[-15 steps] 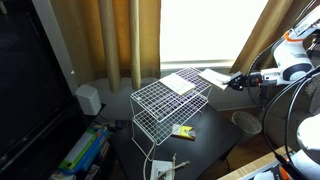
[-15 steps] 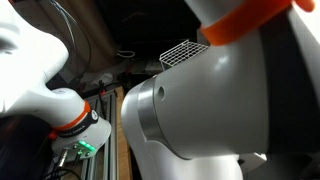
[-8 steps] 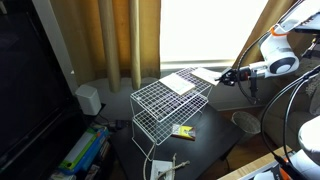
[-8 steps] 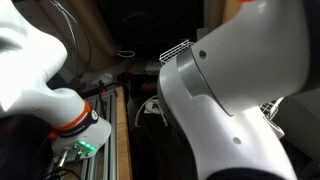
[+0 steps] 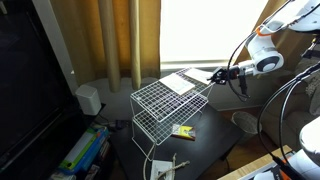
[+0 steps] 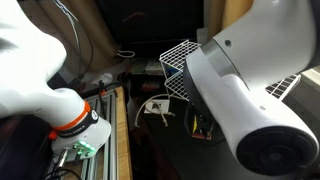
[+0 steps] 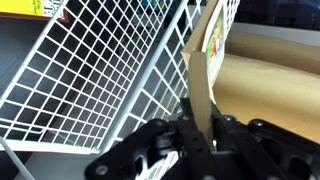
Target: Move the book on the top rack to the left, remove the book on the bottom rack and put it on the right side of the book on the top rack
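Note:
The book from the bottom rack hangs past the top rack's far corner and would tip off if I opened now. My gripper first moves it onto the top rack next.
In an exterior view the plain white book on the top rack (image 5: pixel 180 83) lies flat at the far side of the top rack (image 5: pixel 155 100). My gripper (image 5: pixel 217 73) hovers just past that tier's far corner, shut on the book from the bottom rack (image 5: pixel 198 72), whose pale face shows. In the wrist view this thin book (image 7: pixel 205 65) stands edge-on, pinched between my fingers (image 7: pixel 224 130), and the white wire grid (image 7: pixel 100 70) is close beside it. The bottom rack (image 5: pixel 160 125) holds no book.
A small yellow-green packet (image 5: pixel 183 130) lies low at the stand's front. A white box (image 5: pixel 88 98) sits near the curtains, and a pale basket stands on the floor beside the dark table. My own arm (image 6: pixel 250 100) blocks much of an exterior view; the stand (image 6: pixel 177 55) shows behind it.
My gripper has carried the held book leftward toward the top rack's far corner. The white book has not moved.

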### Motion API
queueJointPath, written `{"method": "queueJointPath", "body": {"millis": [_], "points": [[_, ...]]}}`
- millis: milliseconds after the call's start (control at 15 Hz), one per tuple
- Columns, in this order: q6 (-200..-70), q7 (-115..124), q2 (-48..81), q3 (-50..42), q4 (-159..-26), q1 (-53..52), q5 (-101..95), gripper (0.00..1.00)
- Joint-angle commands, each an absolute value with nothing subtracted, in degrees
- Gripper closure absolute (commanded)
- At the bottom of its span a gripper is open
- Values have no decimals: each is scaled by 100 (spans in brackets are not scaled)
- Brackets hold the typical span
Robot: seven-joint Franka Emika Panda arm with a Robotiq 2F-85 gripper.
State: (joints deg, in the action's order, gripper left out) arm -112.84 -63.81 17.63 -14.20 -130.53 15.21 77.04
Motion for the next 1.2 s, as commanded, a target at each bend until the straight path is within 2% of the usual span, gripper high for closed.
{"method": "queueJointPath", "body": {"millis": [0, 800, 933, 1000, 1067, 1133], "points": [[-11637, -6022, 1993, -1318, -12737, 1394, 7913, 96], [-12193, -5180, 2380, -991, -12173, 1090, 7761, 95], [-12236, -5088, 2405, -978, -12147, 1065, 7739, 88], [-12262, -5057, 2401, -975, -12153, 1057, 7712, 78], [-12310, -4985, 2382, -980, -12175, 1042, 7676, 57], [-12345, -4943, 2350, -984, -12208, 1033, 7648, 54]]}}
